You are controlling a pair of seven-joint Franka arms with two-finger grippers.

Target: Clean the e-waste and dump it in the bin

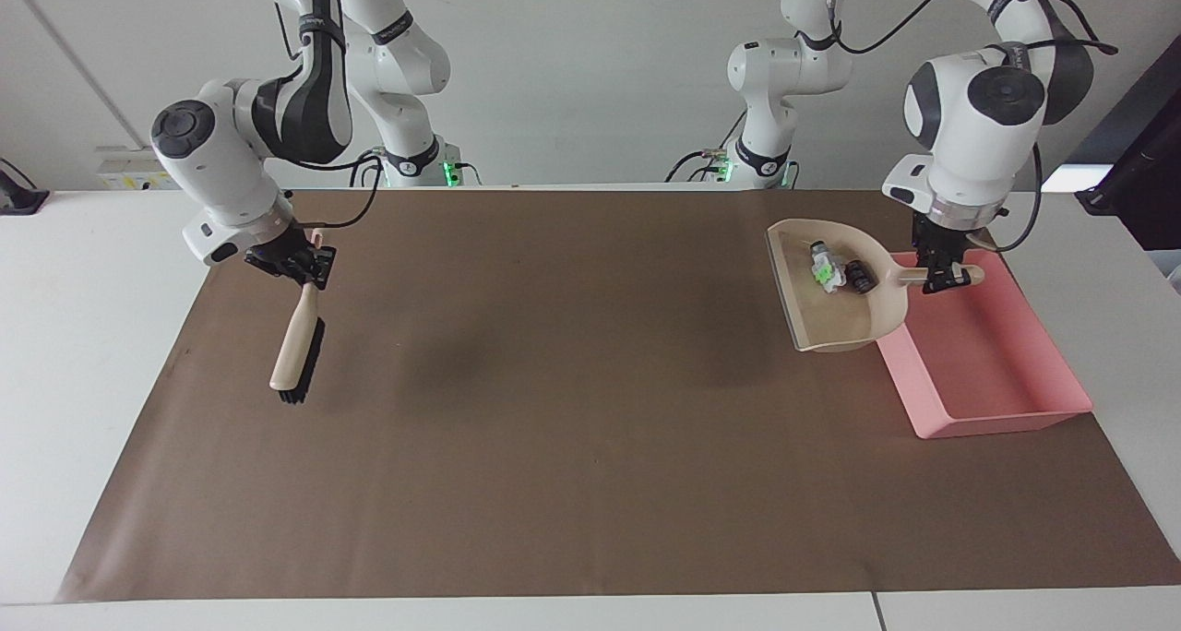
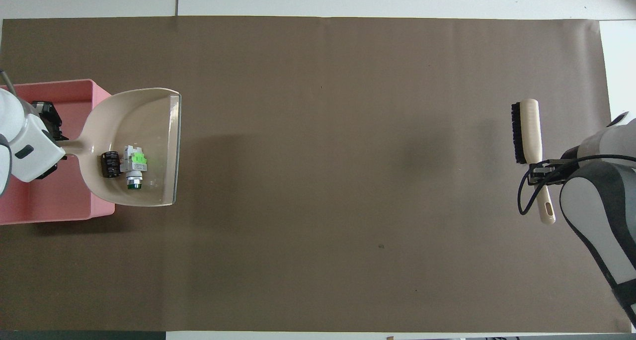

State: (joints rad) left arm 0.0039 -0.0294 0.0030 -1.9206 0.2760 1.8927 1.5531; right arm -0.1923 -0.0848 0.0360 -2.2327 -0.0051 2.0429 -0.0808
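The robot's right gripper needs to keep holding the brush, as the brush's black bristles are still above the brown mat. It should first lower the brush about 6 cm and move about 4 cm back toward its base, then let go.
My left gripper (image 1: 943, 276) is shut on the handle of the beige dustpan (image 1: 835, 313) and holds it in the air, roughly level. The handle is over the pink bin (image 1: 1001, 422); the pan overhangs the bin's wall toward the table's middle. The e-waste lies in the pan: a white-grey bit with a green mark (image 1: 824, 270) and a small black block (image 1: 861, 276). In the overhead view the left gripper (image 2: 49, 131), dustpan (image 2: 149, 121), white-grey bit (image 2: 134, 162), black block (image 2: 110, 164) and bin (image 2: 59, 211) all show. My right gripper (image 1: 300, 267) is shut on a wooden brush (image 1: 297, 350).
Brown paper (image 1: 554, 428) covers most of the white table (image 1: 83, 354). The brush (image 2: 529, 128) hangs tilted, bristle end low over the paper near the right arm's end, held by the right gripper (image 2: 541, 171). The bin stands at the left arm's end.
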